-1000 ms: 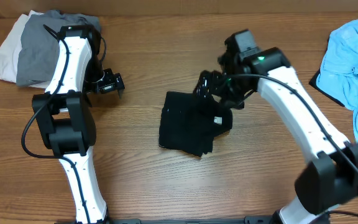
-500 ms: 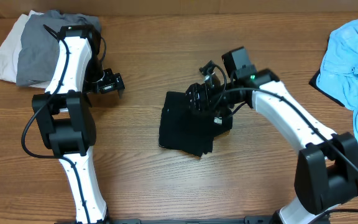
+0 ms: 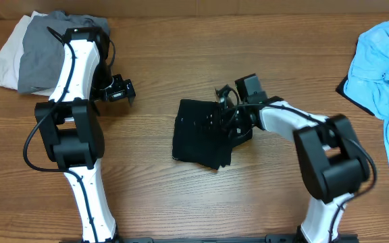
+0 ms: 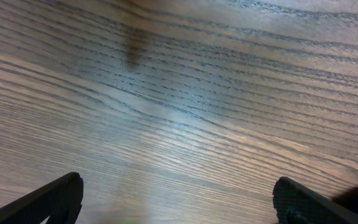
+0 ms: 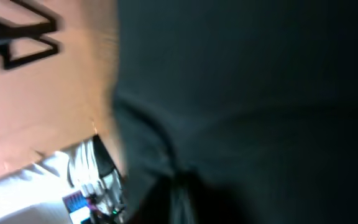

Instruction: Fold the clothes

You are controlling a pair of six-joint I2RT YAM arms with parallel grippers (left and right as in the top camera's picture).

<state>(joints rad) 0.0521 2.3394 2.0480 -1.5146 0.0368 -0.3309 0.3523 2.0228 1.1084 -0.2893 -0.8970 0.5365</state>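
My left gripper will next pinch the folded black shirt by its edge facing the piled garments, to lay the shirt over them.
A black shirt (image 3: 198,138), folded into a rough square, lies mid-table. My right gripper (image 3: 223,120) is down on its upper right part, next to a small white label (image 3: 236,130). In the right wrist view, black fabric (image 5: 260,81) fills the blurred picture, and the right gripper (image 5: 182,186) has its fingers drawn together on a ridge of that fabric. My left gripper (image 3: 125,91) hovers to the left of the shirt, apart from it. In the left wrist view it (image 4: 179,193) stands wide open over bare wood.
A grey and a white garment (image 3: 36,54) are piled at the far left corner, under the left arm. A light blue shirt (image 3: 383,61) lies crumpled at the right edge. Bare wooden table (image 3: 181,202) surrounds the black shirt.
The right arm has swung left and down onto the black shirt, and its jaws have gone from wide open to closed on the fabric. The left arm has not moved.
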